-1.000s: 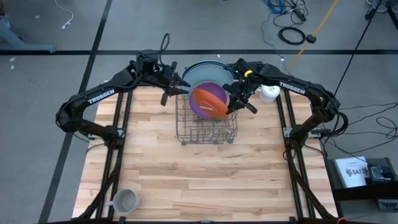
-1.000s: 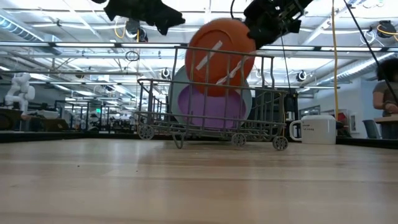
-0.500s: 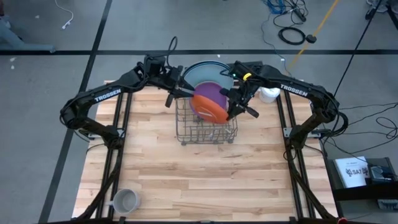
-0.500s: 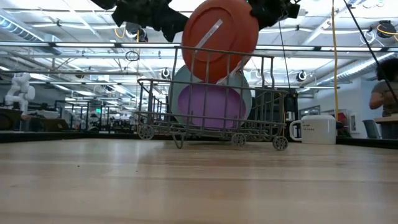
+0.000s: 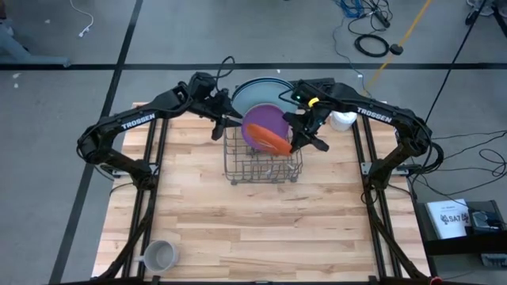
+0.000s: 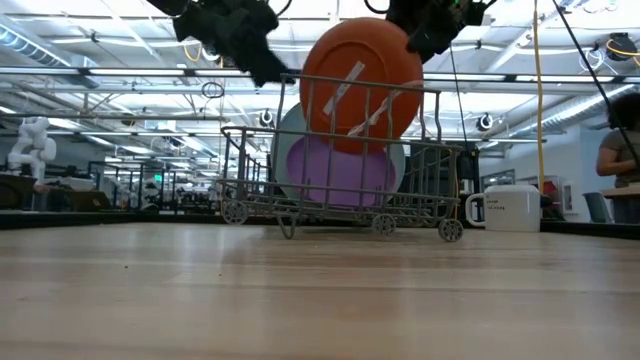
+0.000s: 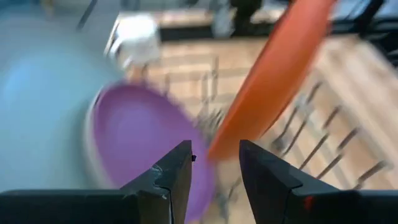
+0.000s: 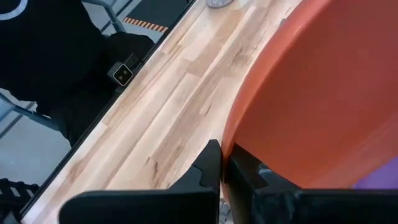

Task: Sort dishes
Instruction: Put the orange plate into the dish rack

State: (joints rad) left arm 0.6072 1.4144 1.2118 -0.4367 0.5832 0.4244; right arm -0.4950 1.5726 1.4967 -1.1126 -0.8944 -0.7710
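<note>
The orange plate needs to be sorted into the wire rack (image 5: 265, 165), so I should next take it over by its rim (image 5: 249, 128) with my left gripper.
A wire rack (image 5: 265, 165) stands at the table's far middle. A large light blue plate (image 5: 255, 93) and a smaller purple plate (image 6: 335, 172) stand on edge in it. An orange plate (image 6: 360, 85) hangs over the rack in front of the purple one, with my right gripper (image 6: 428, 28) shut on it. My left gripper (image 5: 226, 123) is open at the rack's far left corner. In the left wrist view the orange plate's rim (image 7: 219, 146) lies just beyond its fingertips (image 7: 180, 171), apart from them. My right gripper pinches the orange plate's rim (image 8: 231, 140) between its two fingers, at the plate's upper right as the low view shows it. The fingers come slanting down from the table's right. The plate hangs tilted, its lower part (image 6: 350, 140) dipped among the rack's top wires.
A white mug (image 5: 342, 120) stands to the right of the rack near my right arm. A grey mug (image 5: 158, 255) sits at the table's near left corner. The near half of the wooden table (image 5: 261, 229) lies bare.
My left gripper has sunk and moved toward the rack and the orange plate, tipping further down. My right gripper has shifted a little toward the near edge with the orange plate, which now stands steeper, more edge-on from above.
</note>
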